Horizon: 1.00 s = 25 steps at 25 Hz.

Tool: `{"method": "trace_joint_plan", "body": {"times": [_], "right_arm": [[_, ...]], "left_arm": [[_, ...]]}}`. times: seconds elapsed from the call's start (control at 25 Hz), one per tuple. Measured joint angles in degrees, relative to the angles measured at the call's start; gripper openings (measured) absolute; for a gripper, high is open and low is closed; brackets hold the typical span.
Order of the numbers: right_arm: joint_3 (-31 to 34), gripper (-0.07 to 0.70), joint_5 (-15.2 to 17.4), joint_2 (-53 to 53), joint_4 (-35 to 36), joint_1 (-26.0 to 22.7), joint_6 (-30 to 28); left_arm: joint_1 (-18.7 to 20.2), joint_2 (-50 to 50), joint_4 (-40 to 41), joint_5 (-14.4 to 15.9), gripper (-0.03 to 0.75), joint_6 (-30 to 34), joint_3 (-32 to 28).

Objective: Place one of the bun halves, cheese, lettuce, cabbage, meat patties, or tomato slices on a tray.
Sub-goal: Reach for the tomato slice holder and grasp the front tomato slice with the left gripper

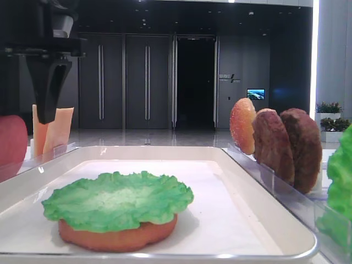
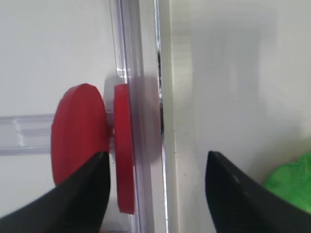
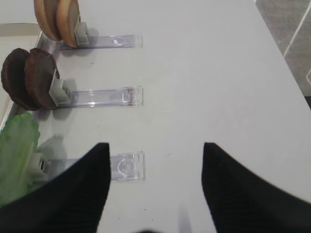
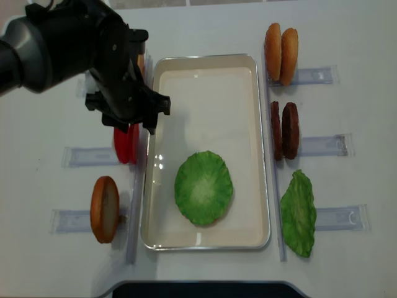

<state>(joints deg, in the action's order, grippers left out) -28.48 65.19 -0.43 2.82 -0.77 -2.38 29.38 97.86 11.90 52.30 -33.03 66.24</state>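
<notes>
I will next grip the tomato slice with my left gripper by its upstanding edge [image 4: 133, 148], because the slice's lower side is in the clear rack [image 4: 90, 157].
The white tray [image 4: 260, 124] holds a green lettuce leaf [image 4: 203, 187] lying on a bun half [image 1: 118, 235]. Two red tomato slices [image 4: 126, 144] stand on edge in a clear rack just left of the tray. My left gripper [image 2: 155, 162] hangs open over them. Its left finger [image 2: 82, 194] is beside the slices [image 2: 77, 138], and its right finger is over the tray's floor. The inner slice [image 2: 124, 150] and the tray rim [image 2: 167, 97] lie between the fingers. My right gripper [image 3: 155, 150] is open over bare table and holds nothing.
Right of the tray, clear racks hold two bun halves [image 4: 280, 45], two meat patties [image 4: 285, 130] and another lettuce leaf [image 4: 298, 213]. A bun half [image 4: 104, 208] stands at the near left. Cheese slices [image 1: 52, 129] stand behind the left arm.
</notes>
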Motion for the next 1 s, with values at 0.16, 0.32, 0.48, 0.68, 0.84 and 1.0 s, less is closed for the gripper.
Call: {"method": "trace_joint_plan", "body": {"times": [0.16,0.32,0.48,0.68,0.84,1.0], "right_arm": [[0.0,0.426,0.0,0.0,0.0,0.0,0.0],[0.0,0.426,0.0,0.0,0.0,0.0,0.0],[0.0,0.426,0.0,0.0,0.0,0.0,0.0],[0.0,0.426,0.0,0.0,0.0,0.0,0.0],[0.0,0.425,0.0,0.0,0.0,0.0,0.0],[0.0,0.419,0.0,0.0,0.0,0.0,0.0]], "left_arm": [[0.0,0.3,0.0,-0.4,0.471,0.0,0.0],[0.0,1.6,0.0,-0.4,0.471,0.0,0.0],[0.0,2.7,0.1,0.2,0.471,0.0,0.0],[0.0,3.6,0.5,0.7,0.458,0.0,0.0],[0.0,3.6,1.3,1.1,0.370,-0.1,0.1],[0.0,3.6,2.1,1.5,0.251,-0.3,0.1]]}}
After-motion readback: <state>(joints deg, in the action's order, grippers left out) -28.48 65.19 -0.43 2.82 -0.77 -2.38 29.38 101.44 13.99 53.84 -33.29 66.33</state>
